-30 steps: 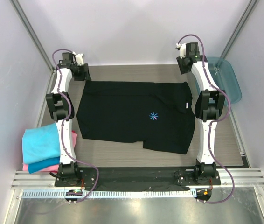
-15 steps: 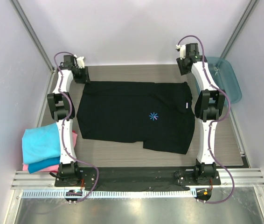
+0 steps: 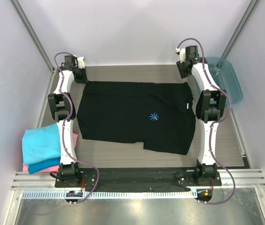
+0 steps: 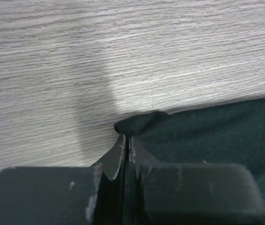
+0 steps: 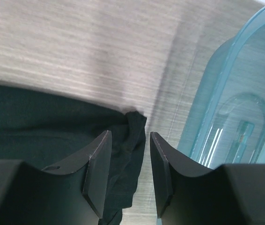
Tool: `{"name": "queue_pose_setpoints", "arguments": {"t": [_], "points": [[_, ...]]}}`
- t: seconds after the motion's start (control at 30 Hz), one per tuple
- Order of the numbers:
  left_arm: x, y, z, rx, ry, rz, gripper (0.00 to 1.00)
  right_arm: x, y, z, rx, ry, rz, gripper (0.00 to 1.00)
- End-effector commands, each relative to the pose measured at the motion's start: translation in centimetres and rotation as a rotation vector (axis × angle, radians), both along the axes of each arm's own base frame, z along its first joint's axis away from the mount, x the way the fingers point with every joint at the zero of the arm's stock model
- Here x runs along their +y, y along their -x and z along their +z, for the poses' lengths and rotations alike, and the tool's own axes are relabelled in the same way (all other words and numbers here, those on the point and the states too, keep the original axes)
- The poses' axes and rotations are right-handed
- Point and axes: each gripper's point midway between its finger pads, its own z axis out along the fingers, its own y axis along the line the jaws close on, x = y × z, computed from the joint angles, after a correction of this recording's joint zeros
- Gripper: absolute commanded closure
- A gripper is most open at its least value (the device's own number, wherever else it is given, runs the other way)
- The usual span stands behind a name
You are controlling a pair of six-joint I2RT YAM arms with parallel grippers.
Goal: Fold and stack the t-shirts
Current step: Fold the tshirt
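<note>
My right gripper grabs the black t-shirt's bunched far corner (image 3: 186, 85) (image 5: 134, 127) next, opposite my left gripper's corner, to stretch the t-shirt flat for folding.
The large black t-shirt (image 3: 123, 112) lies spread flat mid-table, its light-blue starburst (image 3: 154, 117) facing up. My left gripper (image 3: 82, 76) is at the shirt's far left corner; in the left wrist view it (image 4: 127, 137) is shut, pinching a fold of the black cloth (image 4: 217, 126). My right gripper (image 3: 187, 71) is at the far right corner. In the right wrist view it (image 5: 128, 136) stands open, its fingers either side of the bunched corner of the shirt (image 5: 39, 122). Folded turquoise (image 3: 41, 143), blue (image 3: 43, 165) and pink (image 3: 75, 138) t-shirts are stacked at the left edge.
A translucent teal plastic tray (image 3: 228, 79) sits at the far right, close beside my right gripper, and it (image 5: 226, 93) fills the right side of the right wrist view. Walls close in the table on the left, right and back.
My left gripper has closed on the shirt's far left corner after lowering slightly. The right arm has barely moved and its jaws stay apart.
</note>
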Motion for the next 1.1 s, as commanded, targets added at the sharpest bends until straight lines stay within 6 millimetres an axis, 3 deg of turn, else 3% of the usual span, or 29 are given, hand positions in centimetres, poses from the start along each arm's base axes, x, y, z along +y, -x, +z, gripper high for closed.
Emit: {"name": "queue_pose_setpoints", "arguments": {"t": [0.0, 0.17, 0.53, 1.07], "points": [[1.7, -0.9, 2.2, -0.057, -0.055, 0.04, 1.0, 0.1, 0.8, 2.9, -0.029, 0.016, 0.017, 0.55], [2.9, -0.7, 3.4, -0.073, -0.089, 0.044, 1.0, 0.2, 1.3, 0.4, 0.032, 0.013, 0.035, 0.52], [3.6, 0.0, 3.3, -0.055, -0.135, 0.036, 1.0, -0.4, 0.3, -3.2, 0.073, -0.003, 0.022, 0.52], [3.7, 1.1, 2.3, -0.017, -0.174, 0.004, 1.0, -1.2, -2.5, -5.8, 0.038, -0.051, -0.032, 0.48]]}}
